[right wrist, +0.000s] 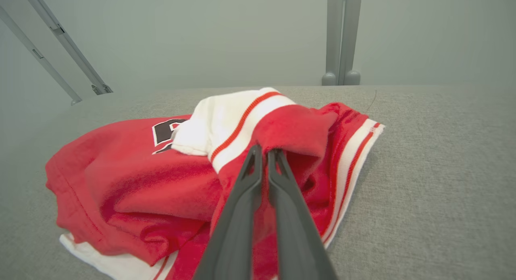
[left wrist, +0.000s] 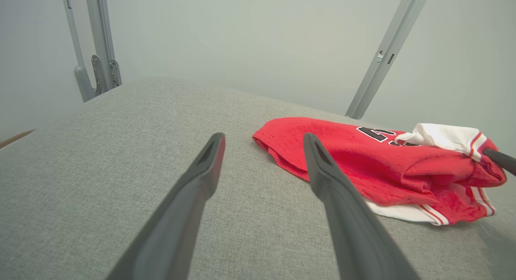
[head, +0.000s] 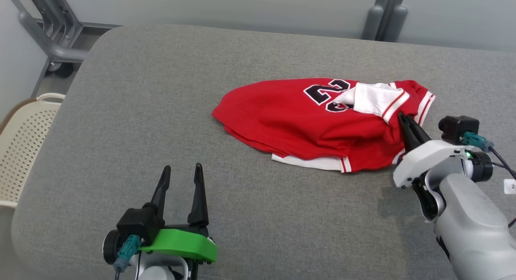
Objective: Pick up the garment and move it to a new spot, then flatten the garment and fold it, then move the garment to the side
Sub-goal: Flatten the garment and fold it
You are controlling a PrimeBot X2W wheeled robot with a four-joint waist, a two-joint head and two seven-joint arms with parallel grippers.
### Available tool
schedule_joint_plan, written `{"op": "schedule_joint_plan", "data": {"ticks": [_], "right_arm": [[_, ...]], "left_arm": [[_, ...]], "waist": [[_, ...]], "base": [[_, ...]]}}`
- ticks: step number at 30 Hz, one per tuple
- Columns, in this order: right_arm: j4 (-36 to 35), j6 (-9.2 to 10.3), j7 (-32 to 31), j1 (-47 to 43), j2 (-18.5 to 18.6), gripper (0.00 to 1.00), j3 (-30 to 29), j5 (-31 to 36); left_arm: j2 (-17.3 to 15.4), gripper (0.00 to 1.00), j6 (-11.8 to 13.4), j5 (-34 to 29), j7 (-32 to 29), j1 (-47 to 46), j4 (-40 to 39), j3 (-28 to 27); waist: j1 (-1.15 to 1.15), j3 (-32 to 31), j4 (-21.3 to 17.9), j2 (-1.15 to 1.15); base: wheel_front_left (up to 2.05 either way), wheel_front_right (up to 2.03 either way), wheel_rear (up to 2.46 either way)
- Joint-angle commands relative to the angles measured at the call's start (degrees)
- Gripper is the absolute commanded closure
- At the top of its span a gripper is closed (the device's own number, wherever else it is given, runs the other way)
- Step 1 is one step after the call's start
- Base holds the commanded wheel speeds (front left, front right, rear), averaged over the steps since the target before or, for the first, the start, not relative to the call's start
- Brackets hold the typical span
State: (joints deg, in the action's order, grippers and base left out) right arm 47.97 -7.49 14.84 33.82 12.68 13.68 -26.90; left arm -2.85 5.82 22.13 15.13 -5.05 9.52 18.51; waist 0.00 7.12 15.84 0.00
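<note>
My left gripper needs to reach the jersey and grab the red fold along its hem [head: 249,133], so that the jersey's numbered front [head: 319,93] stays free to spread flat.
The garment [head: 290,119] is a red jersey with white trim and a black number, lying bunched on the grey padded table [head: 161,110], right of centre. My right gripper [head: 403,118] is shut on a red fold at the garment's right edge [right wrist: 282,131], its fingertips pinching the cloth [right wrist: 264,151]. My left gripper [head: 180,170] stands open near the front left of the table, nothing between its fingers [left wrist: 209,159], well apart from the garment [left wrist: 363,163]. The right gripper's tip [left wrist: 500,160] shows at the far right of the left wrist view.
A perforated cream basket [head: 24,139] stands off the table's left edge. Grey metal frame posts [head: 383,14] rise behind the table, and another frame [head: 48,34] with a wheel is at the back left. Bare grey surface lies left of the garment.
</note>
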Motion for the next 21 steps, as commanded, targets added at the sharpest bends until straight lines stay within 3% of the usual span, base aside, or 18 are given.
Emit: {"op": "schedule_joint_plan", "data": {"ticks": [1, 21], "right_arm": [[-0.2, 0.00, 0.4, -0.9, 0.5, 1.00, -0.6, 0.6], [-11.9, 0.01, 0.4, -18.8, -1.8, 1.00, -16.3, 8.9]], "left_arm": [[-0.1, 0.00, -0.1, -0.1, 0.0, 0.1, 0.0, 0.0], [-0.1, 0.00, -0.7, -1.1, 0.0, -0.3, 0.7, 0.2]], "waist": [[0.00, 0.0, -0.5, 0.00], [0.00, 0.2, -4.0, 0.00]], "base": [[0.00, 0.00, 0.00], [0.00, 0.00, 0.00]]}}
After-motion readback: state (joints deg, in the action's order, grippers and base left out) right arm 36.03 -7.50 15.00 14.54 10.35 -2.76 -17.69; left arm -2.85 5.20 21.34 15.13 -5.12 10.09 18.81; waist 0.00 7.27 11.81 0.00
